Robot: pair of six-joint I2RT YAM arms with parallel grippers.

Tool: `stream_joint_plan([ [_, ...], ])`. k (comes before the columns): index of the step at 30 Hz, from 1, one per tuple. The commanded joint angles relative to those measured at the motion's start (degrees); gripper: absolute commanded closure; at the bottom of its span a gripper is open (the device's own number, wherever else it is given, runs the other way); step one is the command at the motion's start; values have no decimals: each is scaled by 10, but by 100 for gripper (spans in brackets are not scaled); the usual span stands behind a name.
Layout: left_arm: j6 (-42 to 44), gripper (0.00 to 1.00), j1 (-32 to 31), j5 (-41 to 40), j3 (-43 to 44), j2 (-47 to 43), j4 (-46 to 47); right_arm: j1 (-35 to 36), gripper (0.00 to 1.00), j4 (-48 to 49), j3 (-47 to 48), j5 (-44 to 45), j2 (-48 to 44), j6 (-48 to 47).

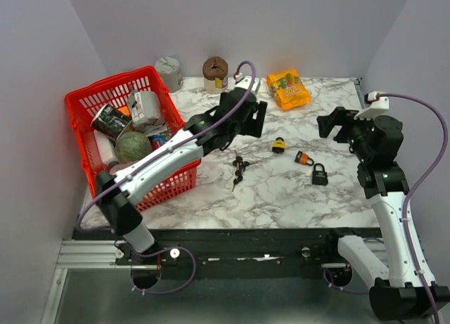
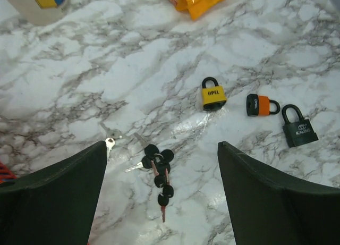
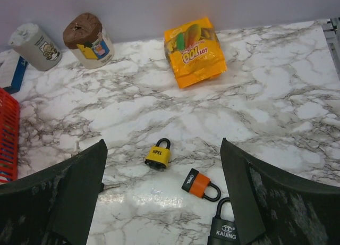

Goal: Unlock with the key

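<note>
Next, my left gripper grabs the silver key at its ring end (image 2: 110, 141), leaving the blade free to hand over for unlocking.
A bunch of black-headed keys (image 1: 239, 168) lies on the marble table; in the left wrist view the bunch (image 2: 158, 168) sits between my open left fingers, with a small bunch of silver keys (image 2: 110, 144) beside it. Three padlocks lie to its right: yellow (image 1: 279, 145) (image 2: 213, 94) (image 3: 159, 154), orange (image 1: 304, 157) (image 2: 260, 104) (image 3: 199, 184) and black (image 1: 320, 174) (image 2: 298, 128) (image 3: 226, 229). My left gripper (image 1: 253, 120) (image 2: 162, 146) is open and empty above the keys. My right gripper (image 1: 330, 122) (image 3: 162, 144) is open and empty, above and behind the padlocks.
A red basket (image 1: 81, 102) full of cans and packages stands at the left, under the left arm. An orange snack bag (image 1: 288, 88), a brown-topped cup (image 1: 215, 72) and a grey can (image 1: 169, 71) stand along the back wall.
</note>
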Motion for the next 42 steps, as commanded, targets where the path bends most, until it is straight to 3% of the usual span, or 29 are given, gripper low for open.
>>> stream_joint_plan([
  [1, -91, 9, 13, 65, 92, 113, -96, -1, 5, -25, 11, 5, -24, 6],
  [4, -103, 11, 24, 79, 154, 183, -141, -2, 5, -29, 0, 8, -35, 15],
  [9, -158, 16, 98, 111, 107, 225, -120, -2, 5, -31, -10, -2, -44, 33],
  [14, -99, 17, 110, 30, 112, 254, -134, -2, 5, -35, -16, -6, -49, 34],
  [23, -69, 26, 163, 94, 75, 302, -131, -2, 5, -39, -25, -17, -50, 42],
  [37, -18, 35, 170, 131, 88, 369, -141, -1, 6, -47, -26, -14, -53, 46],
  [42, -8, 44, 171, 135, 81, 376, -136, -2, 6, -51, -29, -15, -53, 46],
])
